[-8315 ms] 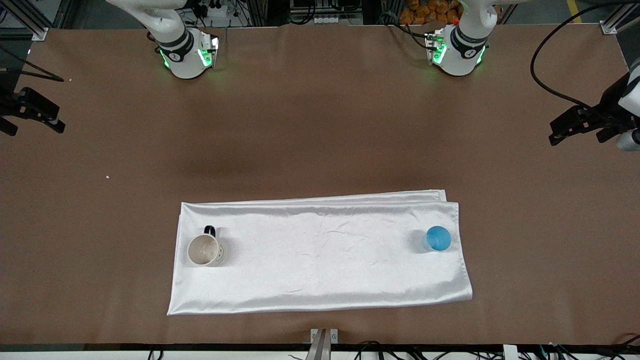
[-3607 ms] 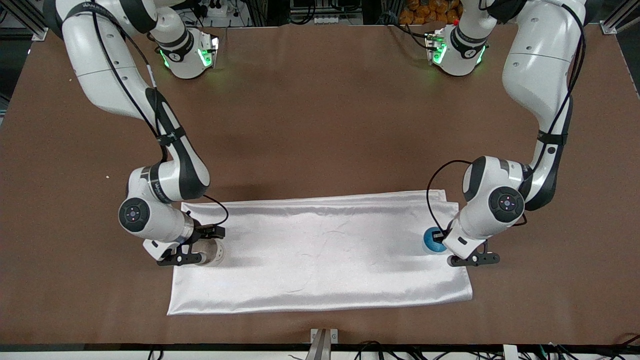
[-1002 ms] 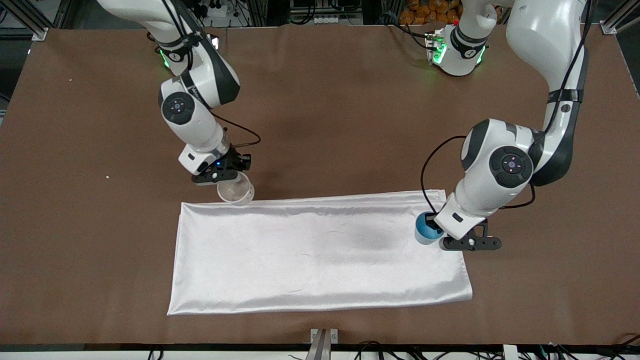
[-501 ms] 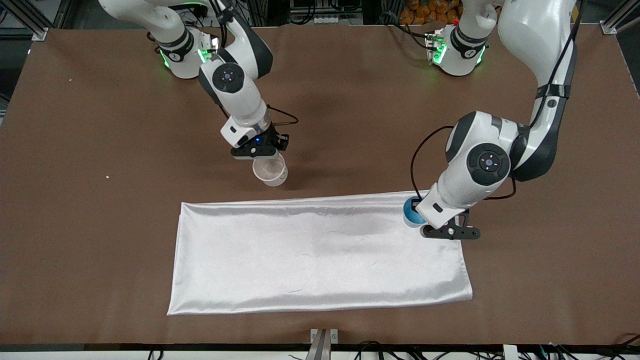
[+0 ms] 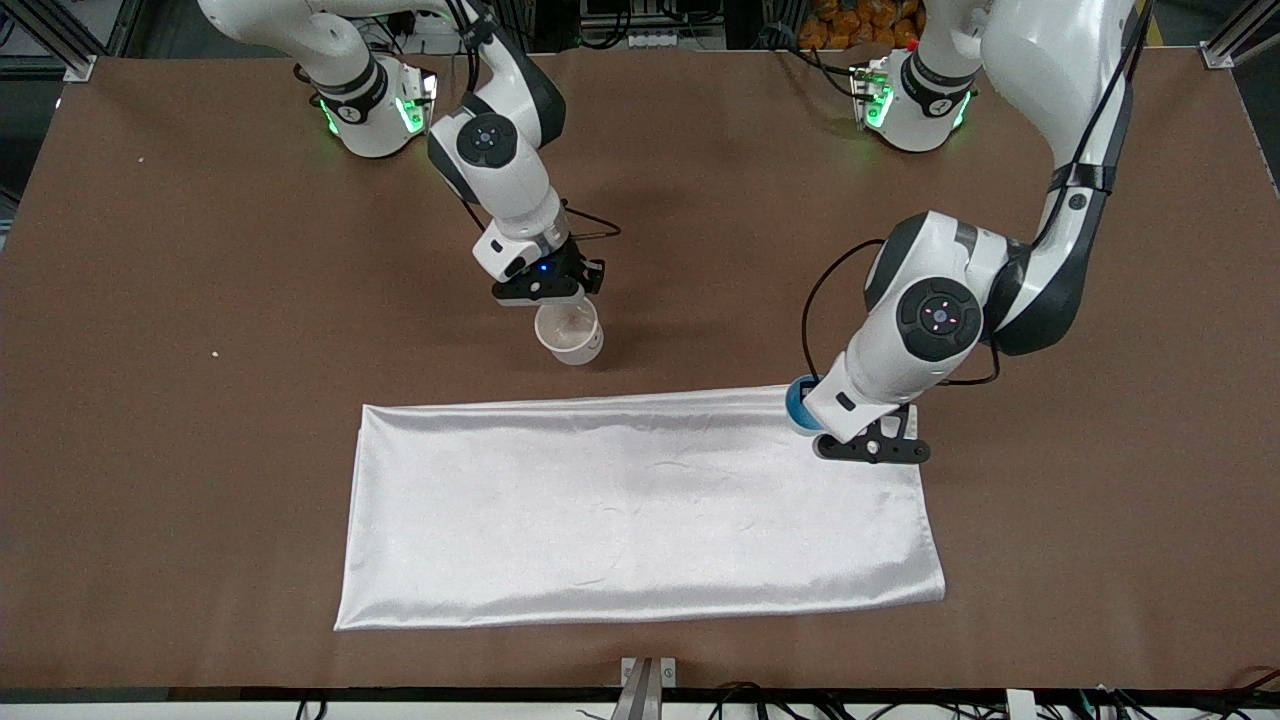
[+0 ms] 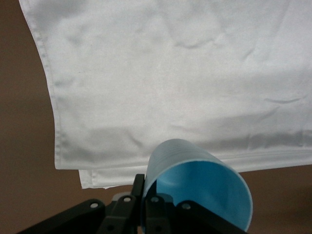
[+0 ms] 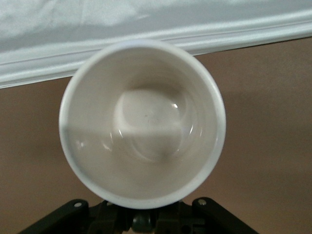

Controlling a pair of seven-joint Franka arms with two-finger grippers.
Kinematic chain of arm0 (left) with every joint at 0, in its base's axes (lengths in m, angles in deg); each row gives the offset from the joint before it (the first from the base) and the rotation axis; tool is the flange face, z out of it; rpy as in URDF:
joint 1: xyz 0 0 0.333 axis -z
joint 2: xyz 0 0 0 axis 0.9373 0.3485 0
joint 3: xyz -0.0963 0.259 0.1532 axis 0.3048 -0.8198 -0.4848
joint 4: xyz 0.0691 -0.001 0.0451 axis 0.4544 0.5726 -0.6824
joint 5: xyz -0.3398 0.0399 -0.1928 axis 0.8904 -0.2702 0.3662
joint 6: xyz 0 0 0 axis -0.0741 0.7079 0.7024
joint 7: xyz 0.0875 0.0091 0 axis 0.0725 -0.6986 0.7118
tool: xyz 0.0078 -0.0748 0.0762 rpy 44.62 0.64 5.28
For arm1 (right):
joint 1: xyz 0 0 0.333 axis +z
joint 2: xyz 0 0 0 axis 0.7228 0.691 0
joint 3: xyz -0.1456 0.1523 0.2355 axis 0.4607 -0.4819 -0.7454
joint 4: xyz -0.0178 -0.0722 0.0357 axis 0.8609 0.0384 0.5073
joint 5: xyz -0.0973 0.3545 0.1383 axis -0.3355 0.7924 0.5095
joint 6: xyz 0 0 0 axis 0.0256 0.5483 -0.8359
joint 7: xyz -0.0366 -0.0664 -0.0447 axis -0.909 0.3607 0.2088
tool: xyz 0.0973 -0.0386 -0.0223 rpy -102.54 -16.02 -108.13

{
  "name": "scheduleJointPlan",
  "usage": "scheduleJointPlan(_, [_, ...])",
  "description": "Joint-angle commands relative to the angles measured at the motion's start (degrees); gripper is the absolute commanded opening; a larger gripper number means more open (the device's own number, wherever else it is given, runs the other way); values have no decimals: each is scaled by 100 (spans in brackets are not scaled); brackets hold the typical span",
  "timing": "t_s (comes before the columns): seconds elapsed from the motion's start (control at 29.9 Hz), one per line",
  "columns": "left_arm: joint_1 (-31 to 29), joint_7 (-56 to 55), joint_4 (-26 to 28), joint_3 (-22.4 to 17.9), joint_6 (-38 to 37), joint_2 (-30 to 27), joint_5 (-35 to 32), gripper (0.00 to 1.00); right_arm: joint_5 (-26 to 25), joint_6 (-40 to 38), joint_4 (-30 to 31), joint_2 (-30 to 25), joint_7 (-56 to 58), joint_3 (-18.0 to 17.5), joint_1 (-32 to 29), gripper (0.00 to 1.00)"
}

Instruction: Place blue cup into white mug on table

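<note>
My right gripper should stay closed on the mug for now, because the white mug's base [image 5: 581, 355] is still above the brown tabletop in the front view. I should lower the mug about 5 cm first, then let go of it.
My right gripper [image 5: 556, 300] is shut on the white mug [image 5: 568, 335] at its handle side and holds it upright over the bare brown table [image 5: 200, 450], beside the white cloth's edge. In the right wrist view the mug [image 7: 141, 122] shows its empty off-white inside above the gripper [image 7: 146, 219]; the handle is hidden. My left gripper [image 5: 812, 415] is shut on the rim of the blue cup [image 5: 798, 403] and holds it over the cloth's corner toward the left arm's end. In the left wrist view the cup [image 6: 200, 190] is tilted and the gripper [image 6: 145, 204] pinches its wall.
A white satin cloth [image 5: 620, 500] lies spread across the table's middle, nearer the front camera than the mug; it also shows in the left wrist view [image 6: 170, 73] and the right wrist view [image 7: 146, 19]. A small metal bracket [image 5: 648, 675] sits at the table's near edge.
Both arms lifted their objects off the cloth. The right gripper carried the mug over the bare table toward the middle. The left gripper moved the blue cup toward the cloth's corner and the mug.
</note>
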Motion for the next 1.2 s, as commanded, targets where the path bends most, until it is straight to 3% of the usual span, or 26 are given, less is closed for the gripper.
scheduleJointPlan(0.0, [15,-158,12,18,-51,18,-234,0,-73,125,-5,130,-444,42,309,0])
scheduleJointPlan(0.47, [94,-263,-32,44,-51,-26,-155,0,-126,143,-66,385,-972,60,748,0])
scheduleJointPlan(0.87, [164,-360,-32,70,-51,-35,-119,0,-126,398,-101,605,-989,78,775,3])
scheduleJointPlan(0.9, [164,-351,-32,70,-51,-35,-119,0,-126,406,-110,622,-989,86,775,8])
scheduleJointPlan(0.97, [164,-360,-32,70,-51,-35,-119,0,-126,424,-119,640,-989,86,775,31])
scheduleJointPlan(1.07, [164,-360,-32,79,-51,-35,-119,0,-126,415,-145,658,-989,104,766,79])
scheduleJointPlan(1.14, [164,-369,-41,79,-51,-35,-119,0,-117,415,-154,667,-998,104,749,100])
scheduleJointPlan(1.17, [164,-369,-32,79,-51,-35,-111,0,-117,407,-154,667,-998,95,740,100])
